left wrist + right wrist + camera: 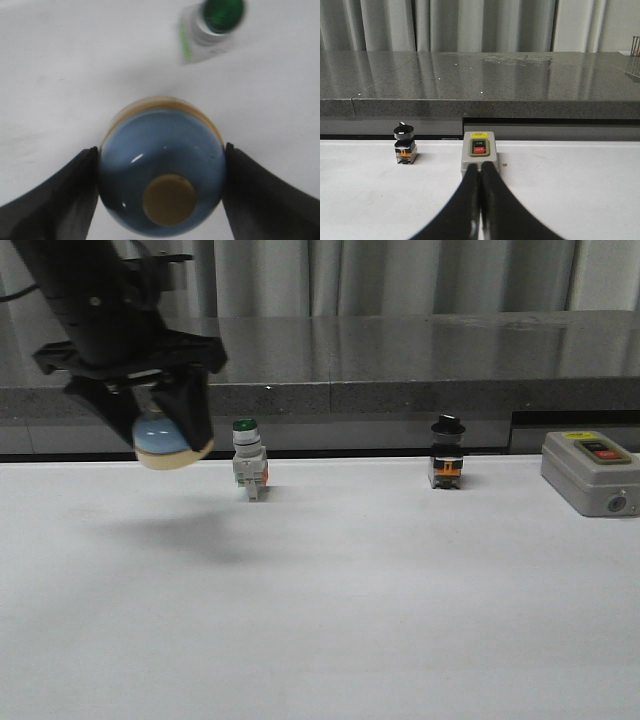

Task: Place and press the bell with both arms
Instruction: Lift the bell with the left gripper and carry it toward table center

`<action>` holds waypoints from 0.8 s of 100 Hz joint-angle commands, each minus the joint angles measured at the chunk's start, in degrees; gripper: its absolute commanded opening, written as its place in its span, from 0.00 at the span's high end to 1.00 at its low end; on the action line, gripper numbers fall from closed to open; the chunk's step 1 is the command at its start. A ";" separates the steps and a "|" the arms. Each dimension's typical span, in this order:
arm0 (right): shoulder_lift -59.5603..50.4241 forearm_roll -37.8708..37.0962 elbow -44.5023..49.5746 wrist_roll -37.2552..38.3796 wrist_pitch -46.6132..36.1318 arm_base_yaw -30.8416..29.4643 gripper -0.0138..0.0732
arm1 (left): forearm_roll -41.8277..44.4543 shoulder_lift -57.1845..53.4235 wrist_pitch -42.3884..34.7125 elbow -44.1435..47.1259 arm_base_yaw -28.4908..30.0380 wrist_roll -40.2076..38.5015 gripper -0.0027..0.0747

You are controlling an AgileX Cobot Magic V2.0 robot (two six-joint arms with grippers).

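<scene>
My left gripper needs to keep hold of the bell and carry it about 15 cm toward the table center and about 7 cm down, until its cream base [174,457] is down on the tabletop. It's too early to let go, because the bell hangs tilted above the white table.
The light-blue bell [168,441] with its cream base hangs in the air at the far left of the white table, tilted, with its shadow on the table below. My left gripper [165,430] is shut on it. In the left wrist view the two dark fingers [60,195] press the blue dome [162,155] from both sides, and the cream button [168,199] shows on top. My right gripper [480,170] is shut and empty; it shows only in the right wrist view, its tips in front of the grey box.
A green-capped white switch [247,455] stands just right of the bell, also in the left wrist view [212,27]. A black-knobbed switch [447,452] stands right of centre. A grey box with red and black buttons [590,472] sits at far right. A dark counter [400,355] runs behind.
</scene>
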 commanded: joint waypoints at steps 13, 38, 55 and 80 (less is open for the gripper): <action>-0.67 -0.74 -0.81 -0.37 -4.92 -0.35 0.91 | -1.06 -1.70 -3.81 -1.96 -9.97 0.56 0.59; -0.67 -0.74 -0.81 -0.37 -4.92 -0.35 0.91 | -1.15 3.65 -4.94 -5.75 -17.12 0.56 0.59; -0.67 -0.74 -0.81 -0.37 -4.92 -0.35 0.91 | -1.15 7.61 -3.70 -9.63 -17.75 0.56 0.59; -0.67 -0.74 -0.81 -0.37 -4.92 -0.35 0.91 | -1.15 11.27 -2.00 -10.67 -17.52 0.56 0.58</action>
